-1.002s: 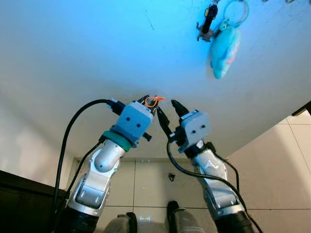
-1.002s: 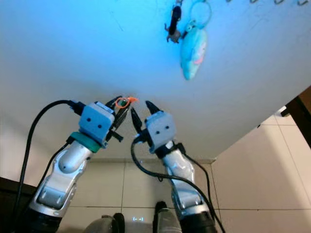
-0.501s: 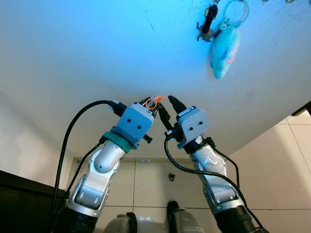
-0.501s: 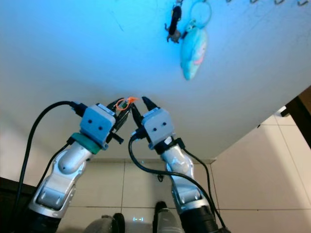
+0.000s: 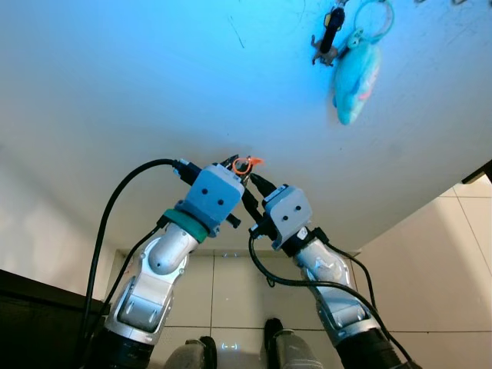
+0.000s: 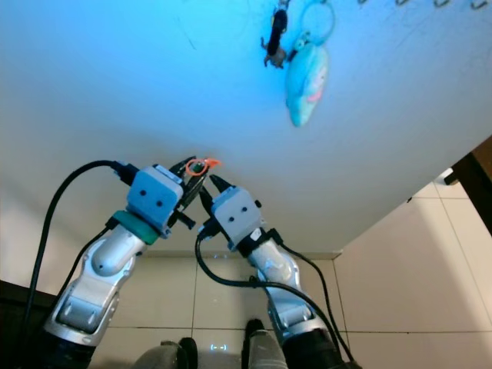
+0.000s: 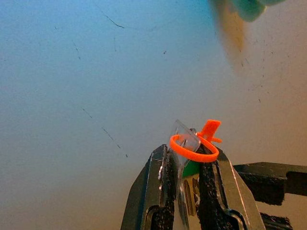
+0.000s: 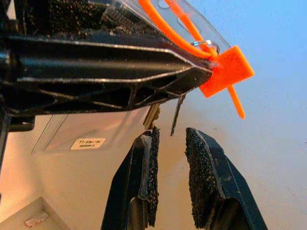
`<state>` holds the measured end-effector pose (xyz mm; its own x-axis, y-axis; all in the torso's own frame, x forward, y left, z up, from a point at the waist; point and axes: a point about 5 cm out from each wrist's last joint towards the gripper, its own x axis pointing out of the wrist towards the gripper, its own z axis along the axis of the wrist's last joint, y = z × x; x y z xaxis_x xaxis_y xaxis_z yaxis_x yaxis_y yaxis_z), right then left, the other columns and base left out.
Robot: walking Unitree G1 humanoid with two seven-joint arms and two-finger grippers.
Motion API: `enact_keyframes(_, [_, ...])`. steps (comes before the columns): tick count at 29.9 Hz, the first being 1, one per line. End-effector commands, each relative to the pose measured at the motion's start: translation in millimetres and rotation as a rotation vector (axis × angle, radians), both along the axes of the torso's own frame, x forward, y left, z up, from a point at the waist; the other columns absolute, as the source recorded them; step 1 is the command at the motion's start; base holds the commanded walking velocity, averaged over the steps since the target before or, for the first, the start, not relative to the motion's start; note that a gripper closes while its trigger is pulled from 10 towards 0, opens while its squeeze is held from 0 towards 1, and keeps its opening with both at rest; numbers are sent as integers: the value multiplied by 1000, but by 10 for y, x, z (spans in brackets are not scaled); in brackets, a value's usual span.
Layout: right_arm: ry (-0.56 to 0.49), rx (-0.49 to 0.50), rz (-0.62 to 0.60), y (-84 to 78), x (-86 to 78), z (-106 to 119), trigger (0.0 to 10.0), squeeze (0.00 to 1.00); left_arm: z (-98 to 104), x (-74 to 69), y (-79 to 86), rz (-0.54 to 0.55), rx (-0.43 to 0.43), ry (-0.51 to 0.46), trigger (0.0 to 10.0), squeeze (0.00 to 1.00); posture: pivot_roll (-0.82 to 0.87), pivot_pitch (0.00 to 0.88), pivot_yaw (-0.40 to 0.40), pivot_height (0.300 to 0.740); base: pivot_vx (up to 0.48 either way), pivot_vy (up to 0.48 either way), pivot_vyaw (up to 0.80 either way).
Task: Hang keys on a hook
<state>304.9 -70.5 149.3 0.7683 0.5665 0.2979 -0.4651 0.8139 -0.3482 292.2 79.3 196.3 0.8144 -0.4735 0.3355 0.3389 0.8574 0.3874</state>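
My left gripper's finger is covering the top of the silver key. My right gripper should take hold of the key by its bare hanging tip (image 8: 174, 125) next.
My left gripper (image 5: 240, 171) is raised before the pale wall and shut on a bunch of keys (image 7: 188, 191) with a clear tag and an orange zip-tie loop (image 7: 193, 154). My right gripper (image 5: 251, 192) is open and pressed in close beside the left one. In the right wrist view its two fingertips (image 8: 152, 139) stand apart just beneath the hanging metal keys (image 8: 176, 114), one key tip level with the gap. The orange tie's square end (image 8: 225, 72) sticks out past the left gripper's finger (image 8: 96, 62). A row of small wall hooks (image 6: 400, 2) runs along the top right.
A blue plush keychain (image 5: 355, 77) with a ring and a black key fob (image 5: 330, 32) hang on the wall, up and to the right. Dark furniture (image 5: 31, 307) stands at lower left, a dark edge (image 5: 480, 171) at right. White floor tiles (image 5: 430, 261) lie below.
My right gripper has swung left and closed in on the left gripper, its open fingers now under the held keys. The left gripper has stayed put.
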Motion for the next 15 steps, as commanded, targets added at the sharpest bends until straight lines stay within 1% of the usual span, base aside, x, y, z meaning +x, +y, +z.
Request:
enact_keyframes(1, [7,-9,14,18,-12,-47,10000,714,-16,-38,-14,-12,5,4,0,0,-117,201,68,740,0,0,0])
enact_keyframes(4, [5,-6,15,19,-9,-41,10000,714,-17,-39,-16,-13,6,4,0,0,-117,201,68,740,0,0,0])
enact_keyframes(5, [10,13,17,20,2,-27,10000,761,-18,-40,-17,-14,7,4,0,0,-115,201,68,740,0,0,0])
enact_keyframes(7, [10,13,17,20,2,-27,10000,761,-18,-40,-17,-14,7,4,0,0,-115,201,68,740,0,0,0])
enact_keyframes(8, [15,29,17,18,12,-17,10000,0,-20,-42,-18,-14,8,5,0,0,-115,200,67,740,0,0,0])
enact_keyframes(15, [10,45,22,25,49,11,10000,0,-26,-50,-23,-17,9,6,0,0,-115,197,67,740,0,0,0])
